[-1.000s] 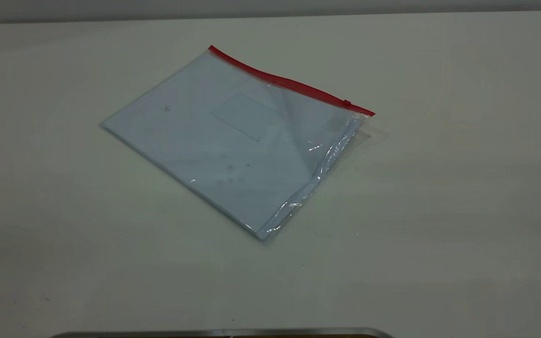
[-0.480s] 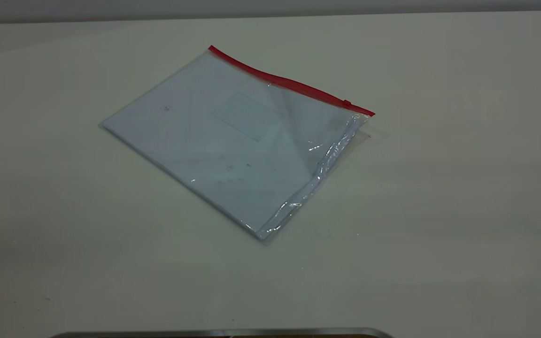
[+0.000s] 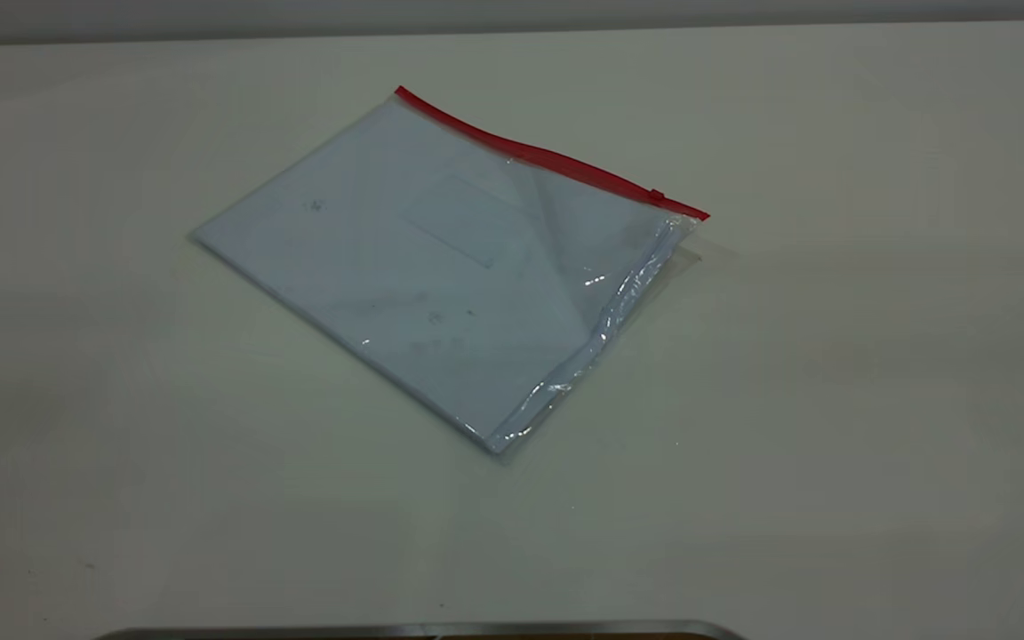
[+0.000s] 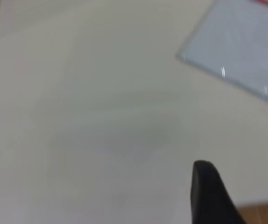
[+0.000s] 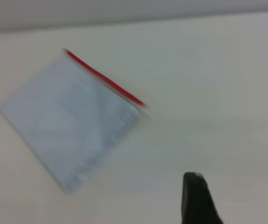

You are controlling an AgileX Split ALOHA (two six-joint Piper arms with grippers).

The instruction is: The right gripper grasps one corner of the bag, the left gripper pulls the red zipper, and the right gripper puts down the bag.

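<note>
My right gripper picks up the bag by its corner (image 3: 679, 226) beside the zipper slider next, to steady the bag while the red zipper (image 3: 548, 160) gets pulled.
The bag (image 3: 441, 267) lies flat on the white table, clear plastic with white paper inside. The red zipper (image 3: 548, 160) runs along its far long edge, with the slider tab (image 3: 656, 195) near the right corner. Neither gripper shows in the exterior view. In the left wrist view, my left gripper (image 4: 241, 186) is open and empty over bare table, well apart from the bag's corner (image 4: 241, 42). In the right wrist view, my right gripper (image 5: 236, 200) is open and empty, far from the bag (image 5: 64, 121) and its zipper (image 5: 106, 79).
A metal rim (image 3: 423, 629) shows at the bottom edge of the exterior view. The table's far edge (image 3: 512, 31) meets a grey wall. A wooden strip (image 4: 259, 214) shows past the table edge by the left gripper.
</note>
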